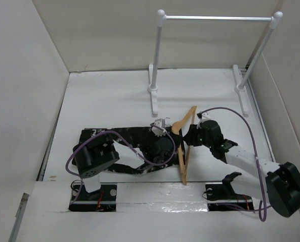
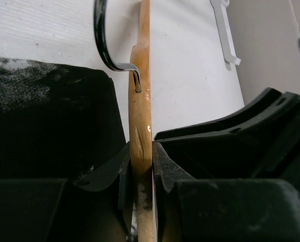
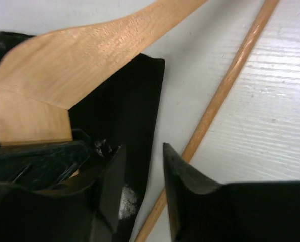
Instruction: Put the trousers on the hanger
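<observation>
I should next grab the trousers [image 1: 125, 137] with my right gripper by the edge [image 1: 183, 141] beside the hanger's crossbar, so I can pull the trousers through onto the hanger.
The black trousers [image 1: 125, 137] with white splatter lie flat on the table at left centre. The wooden hanger [image 1: 183, 164] stands on edge at their right end. My left gripper [image 1: 172, 143] is shut on the hanger's wooden arm [image 2: 141, 126] just below the metal hook [image 2: 105, 48]; the trousers [image 2: 49, 116] lie to its left. My right gripper [image 1: 189, 135] is open at the hanger's right side. In the right wrist view its jaws [image 3: 140, 176] straddle the edge of the trousers [image 3: 135, 101], below the hanger's shoulder [image 3: 79, 65] and beside the crossbar [image 3: 225, 85].
A white and silver rack [image 1: 215, 18] stands at the back right, its feet [image 1: 153, 96] reaching toward the hanger; one foot shows in the left wrist view [image 2: 223, 30]. White walls enclose the table on three sides. Purple cables loop over both arms.
</observation>
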Available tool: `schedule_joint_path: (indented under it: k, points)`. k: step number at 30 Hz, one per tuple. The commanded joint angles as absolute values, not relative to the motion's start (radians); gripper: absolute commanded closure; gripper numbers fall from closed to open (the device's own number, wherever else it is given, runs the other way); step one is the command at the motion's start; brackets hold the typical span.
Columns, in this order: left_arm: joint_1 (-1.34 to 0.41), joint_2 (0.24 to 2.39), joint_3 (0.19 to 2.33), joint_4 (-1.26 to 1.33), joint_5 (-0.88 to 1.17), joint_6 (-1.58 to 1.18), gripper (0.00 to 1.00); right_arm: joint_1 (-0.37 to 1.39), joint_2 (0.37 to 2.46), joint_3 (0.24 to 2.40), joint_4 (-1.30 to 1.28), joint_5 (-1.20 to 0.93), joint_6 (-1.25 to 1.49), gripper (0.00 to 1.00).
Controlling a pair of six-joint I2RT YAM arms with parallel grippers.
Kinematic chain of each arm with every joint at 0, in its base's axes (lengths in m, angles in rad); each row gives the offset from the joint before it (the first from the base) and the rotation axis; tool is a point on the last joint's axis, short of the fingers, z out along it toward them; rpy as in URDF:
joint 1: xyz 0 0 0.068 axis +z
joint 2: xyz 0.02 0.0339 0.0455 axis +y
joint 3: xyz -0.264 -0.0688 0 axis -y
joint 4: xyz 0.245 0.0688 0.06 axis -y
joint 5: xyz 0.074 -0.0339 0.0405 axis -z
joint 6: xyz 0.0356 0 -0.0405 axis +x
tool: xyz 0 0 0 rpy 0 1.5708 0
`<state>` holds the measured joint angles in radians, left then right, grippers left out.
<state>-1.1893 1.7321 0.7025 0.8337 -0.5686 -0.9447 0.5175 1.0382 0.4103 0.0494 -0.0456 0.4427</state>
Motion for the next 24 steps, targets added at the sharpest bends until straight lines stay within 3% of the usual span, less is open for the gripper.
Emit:
schedule_joint_path:
  k: [1,7,11,15,16,18,24]
  points:
    - [-1.190,1.744,0.677,0.940,-0.565,-0.965,1.00,0.511,1.138,0.431,0.199,-0.138,0.396,0.56]
    - [-1.190,1.729,0.660,0.925,-0.558,-0.954,1.00,0.502,1.264,0.393,0.334,-0.156,0.443,0.44]
    - [-1.190,1.710,0.641,0.907,-0.591,-0.940,1.00,0.512,1.328,0.341,0.445,-0.219,0.479,0.45]
    - [-1.190,1.701,0.626,0.891,-0.609,-0.919,1.00,0.535,1.325,0.292,0.549,-0.273,0.512,0.63]
    - [-1.190,1.691,0.624,0.881,-0.615,-0.907,1.00,0.535,1.322,0.284,0.552,-0.291,0.518,0.83]
    - [-1.190,1.674,0.614,0.879,-0.621,-0.888,1.00,0.535,1.274,0.278,0.537,-0.305,0.520,1.00]
    - [-1.190,1.618,0.571,0.838,-0.640,-0.848,1.00,0.502,0.961,0.248,0.337,-0.236,0.526,1.00]
